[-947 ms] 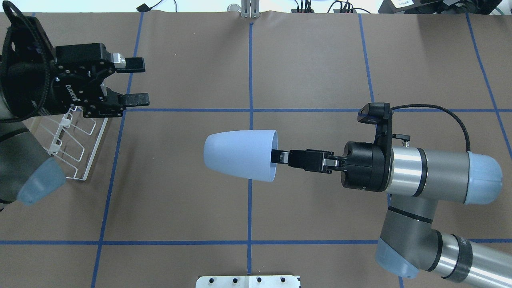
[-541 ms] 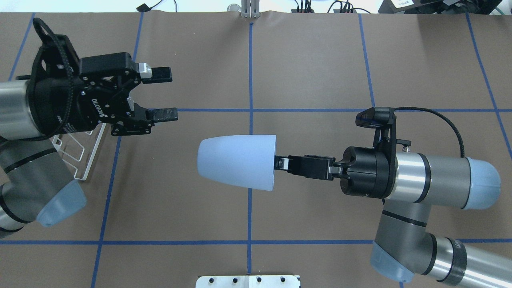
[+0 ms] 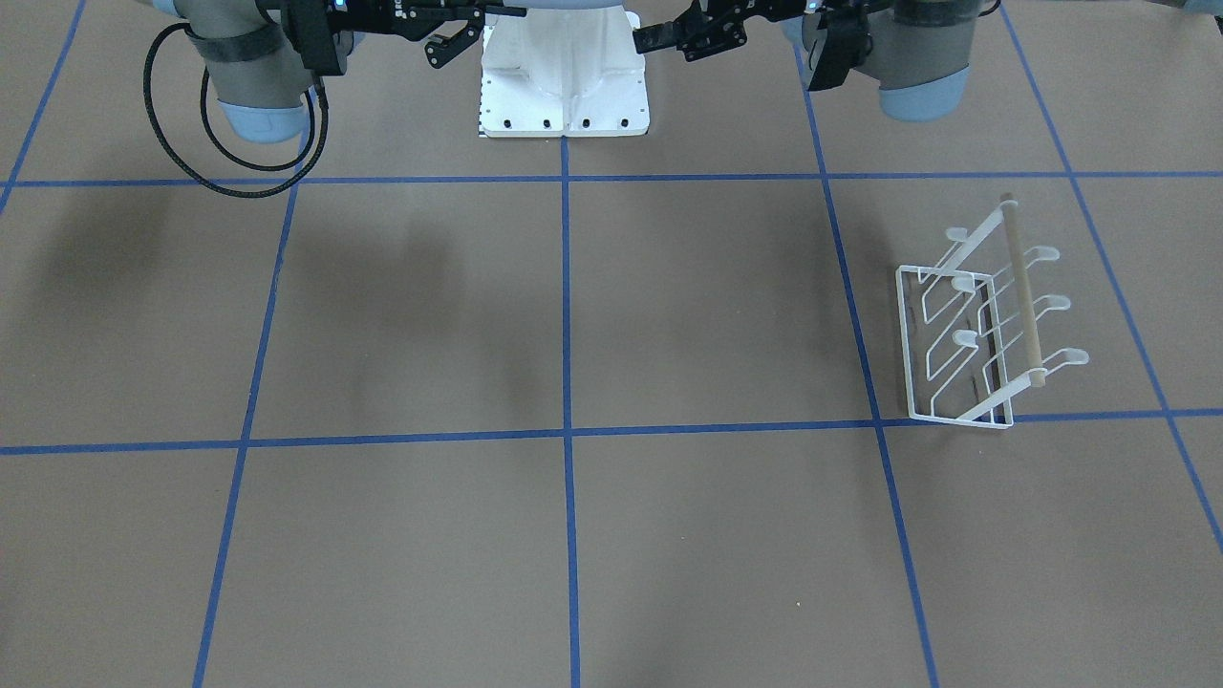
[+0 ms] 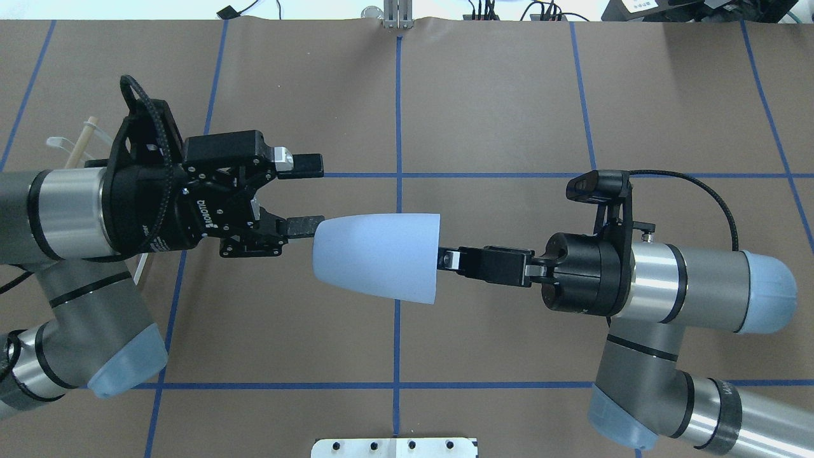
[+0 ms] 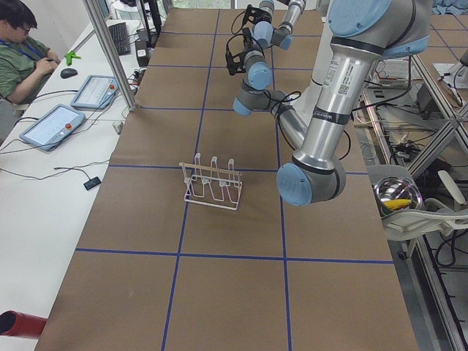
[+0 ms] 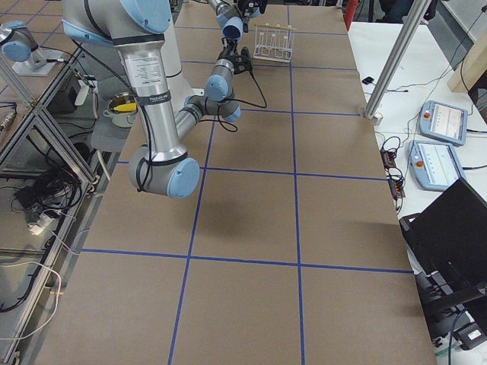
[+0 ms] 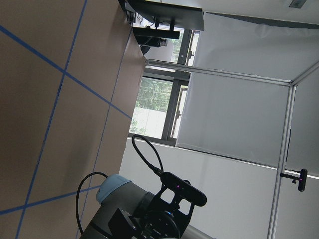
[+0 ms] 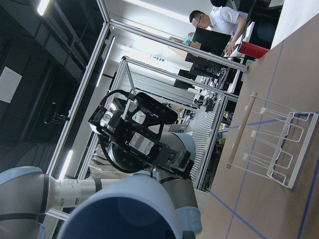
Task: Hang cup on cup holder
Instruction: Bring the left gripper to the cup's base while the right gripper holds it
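Note:
My left gripper's fingers reach just the edge of the cup's closed end (image 3: 613, 7), so it first moves farther over that end and only then closes.
The pale blue-grey cup (image 4: 378, 254) hangs on its side above the table's middle, closed end to the left. My right gripper (image 4: 448, 259) is shut on its rim, one finger inside. The cup also shows in the right wrist view (image 8: 124, 214) and the exterior right view (image 6: 233, 29). My left gripper (image 4: 311, 194) is open, with its lower fingertip (image 4: 304, 226) at the cup's closed end; I cannot tell if they touch. The white wire cup holder (image 3: 984, 334) stands on the table on my left side, empty. In the overhead view my left arm hides most of it; the rod end, some hooks and a bit of frame show (image 4: 82, 143).
The white robot base plate (image 4: 394, 447) sits at the table's near edge. Blue tape lines grid the brown table. An operator (image 5: 22, 44) sits beside the far table edge with tablets (image 5: 55, 124) by him.
My left arm has swung right from over the cup holder, bringing its open gripper up to the cup's closed end. The cup sits as before in my right gripper.

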